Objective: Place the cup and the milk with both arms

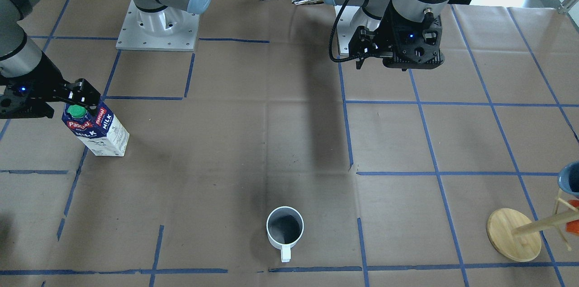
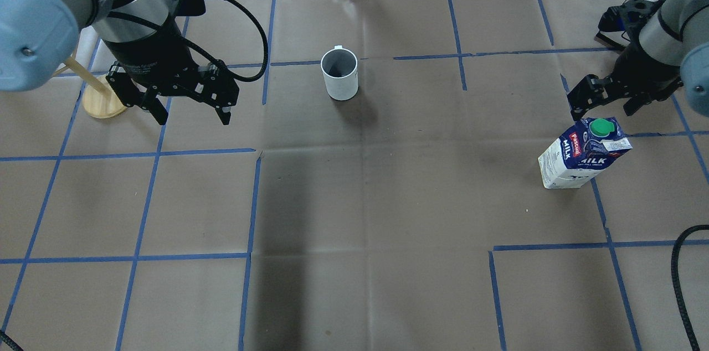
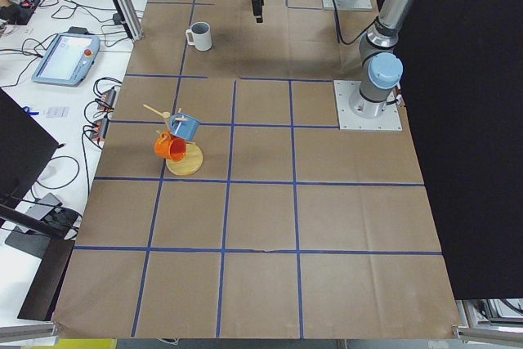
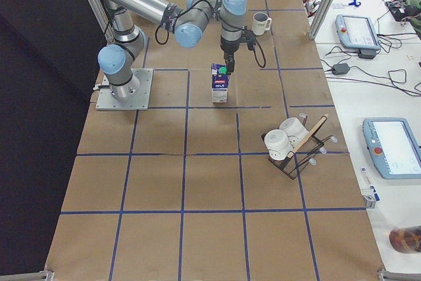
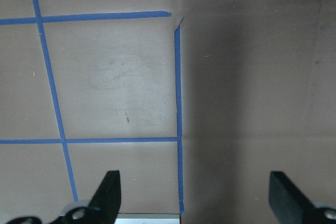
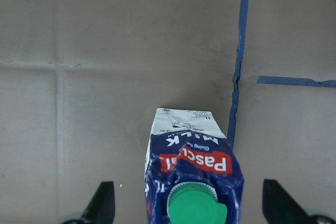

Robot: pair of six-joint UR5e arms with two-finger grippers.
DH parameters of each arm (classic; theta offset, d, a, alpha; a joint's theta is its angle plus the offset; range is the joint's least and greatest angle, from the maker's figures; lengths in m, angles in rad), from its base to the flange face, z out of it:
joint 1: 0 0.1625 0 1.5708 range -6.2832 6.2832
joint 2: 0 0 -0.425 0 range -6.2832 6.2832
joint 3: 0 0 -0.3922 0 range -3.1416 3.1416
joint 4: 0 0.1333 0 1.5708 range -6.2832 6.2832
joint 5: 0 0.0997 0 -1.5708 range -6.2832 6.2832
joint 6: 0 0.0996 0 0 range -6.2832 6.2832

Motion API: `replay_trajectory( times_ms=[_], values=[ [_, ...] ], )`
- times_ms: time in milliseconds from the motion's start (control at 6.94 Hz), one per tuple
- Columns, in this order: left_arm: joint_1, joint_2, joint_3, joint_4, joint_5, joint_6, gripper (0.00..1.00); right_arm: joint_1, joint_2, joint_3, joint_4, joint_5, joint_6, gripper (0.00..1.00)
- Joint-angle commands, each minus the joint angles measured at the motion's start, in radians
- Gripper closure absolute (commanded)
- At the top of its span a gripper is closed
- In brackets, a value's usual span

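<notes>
The carton's top slopes around its green cap (image 1: 76,111) (image 6: 195,204), so next my right gripper needs to grab the carton by its flat facing sides just below.
The white cup (image 1: 285,231) stands upright on the brown paper, dark inside, its handle toward the operators' side; it also shows in the overhead view (image 2: 339,73). The milk (image 2: 581,157) stands upright, blue top and green cap up; it also shows in the front view (image 1: 97,129). My right gripper (image 2: 602,110) is open just above the carton's top; in the right wrist view (image 6: 189,208) its jaws stand wide on either side of the cap, not touching. My left gripper (image 2: 193,115) is open and empty, raised over bare paper well left of the cup; the left wrist view (image 5: 194,203) shows only paper and tape.
A wooden mug tree (image 2: 102,102) with a blue and an orange mug (image 3: 170,147) stands near the operators' edge, on my left arm's side of the table. A wire rack with white mugs (image 4: 293,149) sits on the table's right end. The arm bases (image 1: 158,29) stand at the robot's edge. Blue tape lines grid the paper.
</notes>
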Motion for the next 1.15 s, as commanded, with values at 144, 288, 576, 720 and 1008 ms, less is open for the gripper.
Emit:
replay_trajectory(
  times_ms=[144, 288, 576, 720, 1008],
  values=[
    [0.040, 0.006, -0.012, -0.009, 0.000, 0.008, 0.00, -0.001, 0.000, 0.073, -0.045, -0.006, 0.003, 0.00],
    [0.037, 0.011, -0.011, -0.008, -0.004, 0.011, 0.00, -0.002, 0.001, 0.076, -0.038, -0.027, 0.003, 0.00],
    [0.035, 0.011, -0.012, -0.008, -0.003, 0.011, 0.00, -0.002, 0.001, 0.079, -0.029, -0.069, 0.004, 0.00],
    [0.037, 0.009, -0.012, -0.008, -0.001, 0.011, 0.00, -0.002, 0.001, 0.079, -0.029, -0.067, 0.006, 0.00],
    [0.034, 0.011, -0.014, -0.009, -0.003, 0.011, 0.00, -0.002, 0.001, 0.075, -0.044, -0.053, 0.007, 0.30]
  ],
)
